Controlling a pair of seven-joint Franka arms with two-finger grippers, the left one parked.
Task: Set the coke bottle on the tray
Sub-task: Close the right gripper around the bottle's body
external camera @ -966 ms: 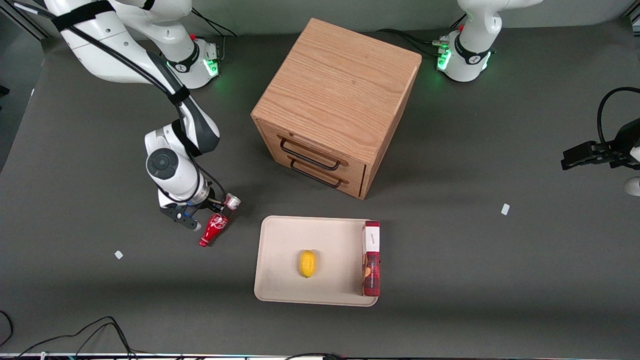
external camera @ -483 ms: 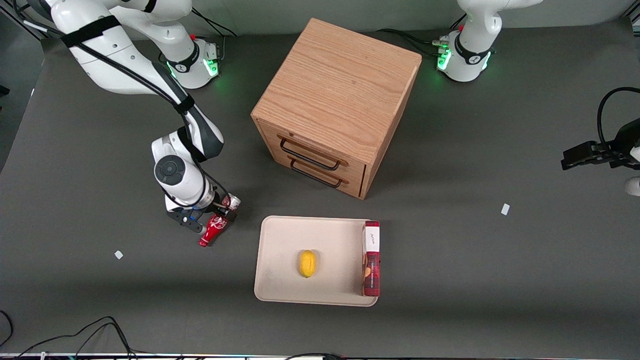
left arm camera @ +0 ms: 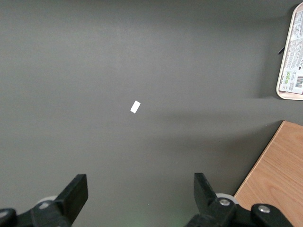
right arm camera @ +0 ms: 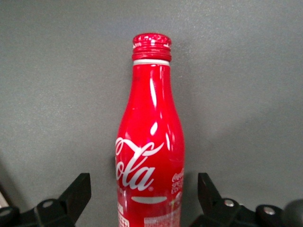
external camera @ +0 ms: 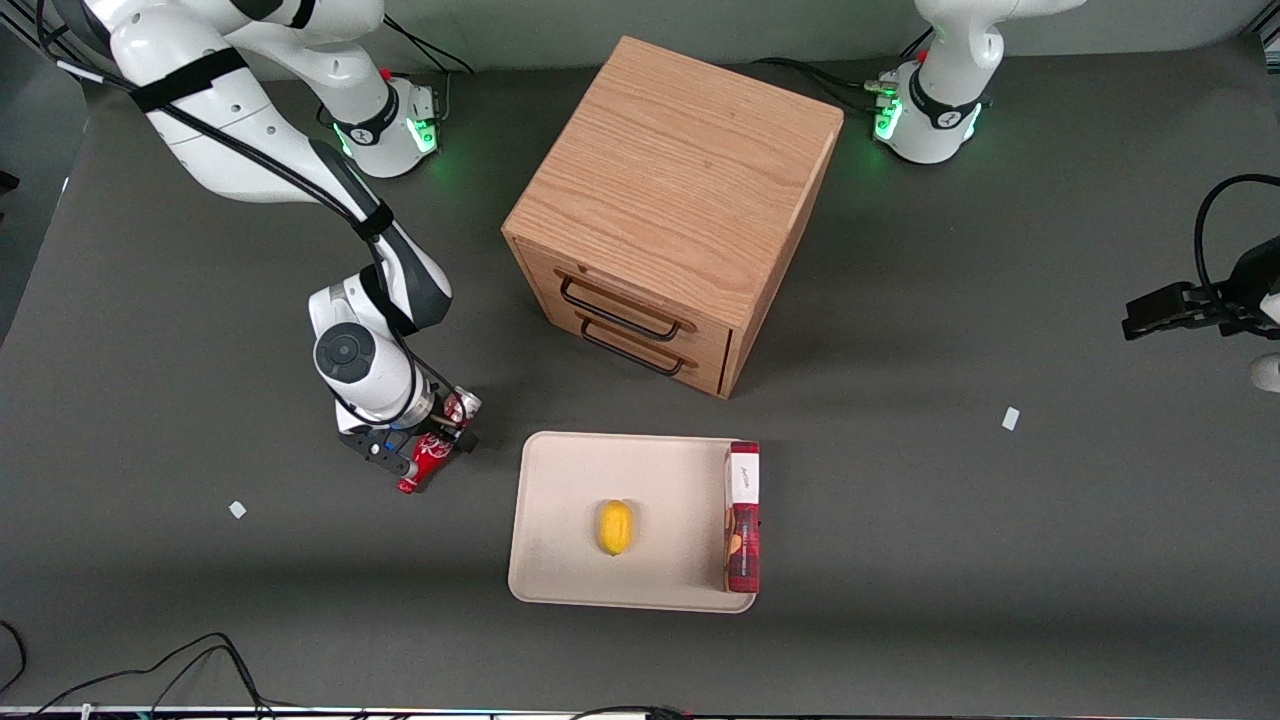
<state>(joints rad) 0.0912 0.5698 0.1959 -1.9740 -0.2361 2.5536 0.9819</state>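
Observation:
My right gripper grabs the coke bottle by its labeled body next, to place the bottle on the tray.
The coke bottle lies on its side on the dark table, beside the tray toward the working arm's end. Its silver base points at the cabinet and its red cap points toward the front camera. My right gripper is low over the bottle's body and open. In the right wrist view the bottle fills the space between the two black fingers, with a gap of table showing on each side. The gripper holds nothing.
On the tray lie a yellow lemon and a red rectangular box along its edge. A wooden two-drawer cabinet stands farther from the front camera than the tray. Small white scraps lie on the table.
My right gripper has moved down over the bottle, closer to its body. The bottle has not moved.

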